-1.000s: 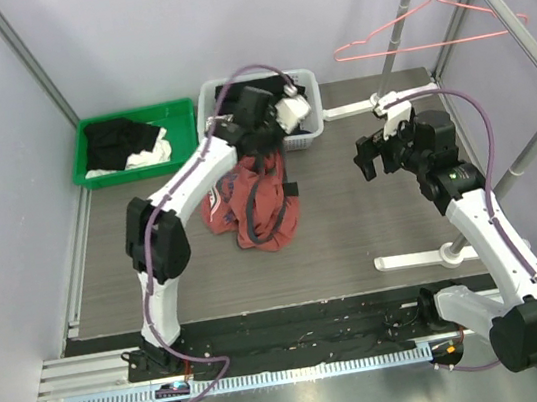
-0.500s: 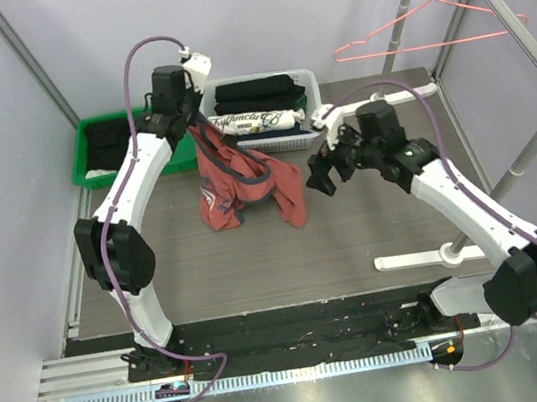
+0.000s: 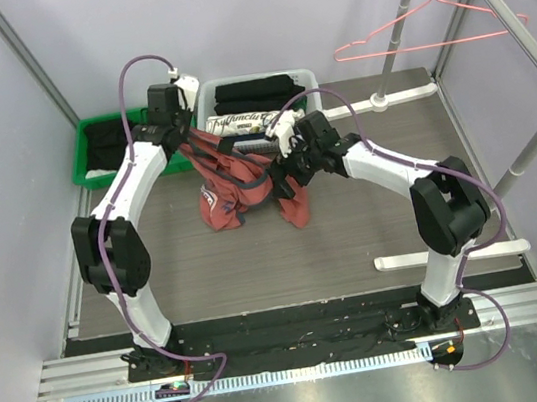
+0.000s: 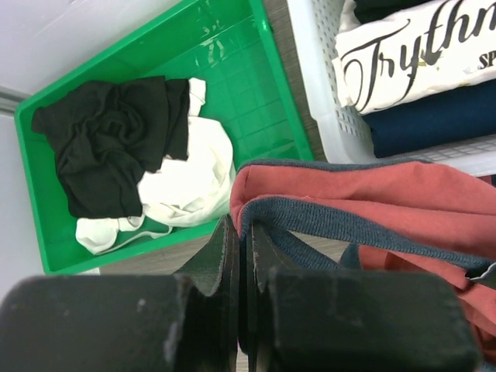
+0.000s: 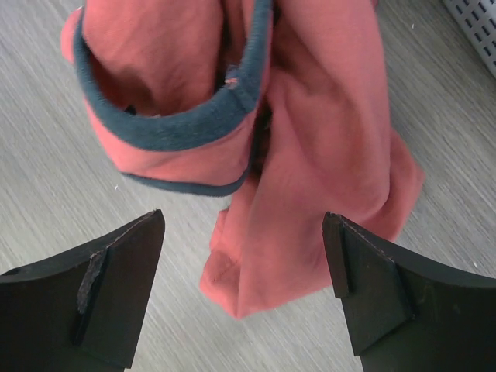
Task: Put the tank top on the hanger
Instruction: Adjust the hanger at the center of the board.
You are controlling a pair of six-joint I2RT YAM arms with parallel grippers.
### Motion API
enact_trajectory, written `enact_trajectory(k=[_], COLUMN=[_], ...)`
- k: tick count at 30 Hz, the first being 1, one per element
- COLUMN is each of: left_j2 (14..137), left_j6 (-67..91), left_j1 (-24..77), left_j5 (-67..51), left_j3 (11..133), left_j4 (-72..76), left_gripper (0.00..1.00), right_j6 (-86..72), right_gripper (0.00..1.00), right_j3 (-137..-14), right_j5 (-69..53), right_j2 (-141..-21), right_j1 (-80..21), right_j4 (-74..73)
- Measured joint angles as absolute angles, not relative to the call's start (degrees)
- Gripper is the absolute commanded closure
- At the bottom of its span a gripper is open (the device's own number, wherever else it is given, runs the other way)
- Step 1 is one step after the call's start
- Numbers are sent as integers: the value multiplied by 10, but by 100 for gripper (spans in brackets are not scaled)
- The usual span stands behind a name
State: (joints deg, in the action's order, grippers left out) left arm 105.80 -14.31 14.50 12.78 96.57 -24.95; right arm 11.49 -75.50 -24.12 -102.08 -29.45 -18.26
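My right gripper will take hold of the tank top's free navy-trimmed shoulder, opposite my left gripper, so that the tank top gets spread for the hanger.
The rust-red tank top with navy trim hangs bunched above the table's middle, its lower end on the grey surface. My left gripper is shut on the shirt's navy-trimmed edge and holds it up near the white basket. My right gripper is open, its fingers either side of the shirt's hanging red fold without pinching it. The pink wire hanger hangs by its hook on the metal rail at the far right, away from both grippers.
A green bin with black and white cloth stands at the back left. A white basket with folded black, navy and white printed clothes stands behind the shirt. The metal rack's rail and feet occupy the right side.
My right gripper has swung left from the table's right side to the hanging shirt and now brackets its right fold. My left gripper has lifted the shirt toward the green bin and holds it there.
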Motion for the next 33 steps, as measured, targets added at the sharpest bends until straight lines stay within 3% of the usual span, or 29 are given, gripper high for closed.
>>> enact_trajectory(k=[10, 18, 19, 21, 22, 25, 33], left_j2=[1051, 1046, 1045, 1043, 1042, 1038, 1023], left_j6=[-138, -138, -138, -138, -138, -138, -136], left_j1=[140, 139, 139, 138, 138, 137, 134], left_j5=[120, 118, 117, 117, 117, 117, 110], left_j3=[962, 950, 949, 947, 947, 947, 977], left_j4=[-243, -238, -238, -238, -238, -238, -256], left_gripper=[100, 100, 100, 100, 100, 100, 100], right_j6=[99, 101, 101, 103, 103, 109, 172], right_gripper=[13, 44, 56, 69, 83, 99, 99], right_j3=[-781, -829, -831, -831, -831, -834, -892], right_j5=[-261, -268, -269, -270, -271, -271, -225], right_j2=[-1034, -1079, -1084, -1088, -1088, -1088, -1062], right_j1=[-303, -318, -319, -320, -320, -320, -330], right_j4=[-132, -123, -124, -125, -128, -136, -234])
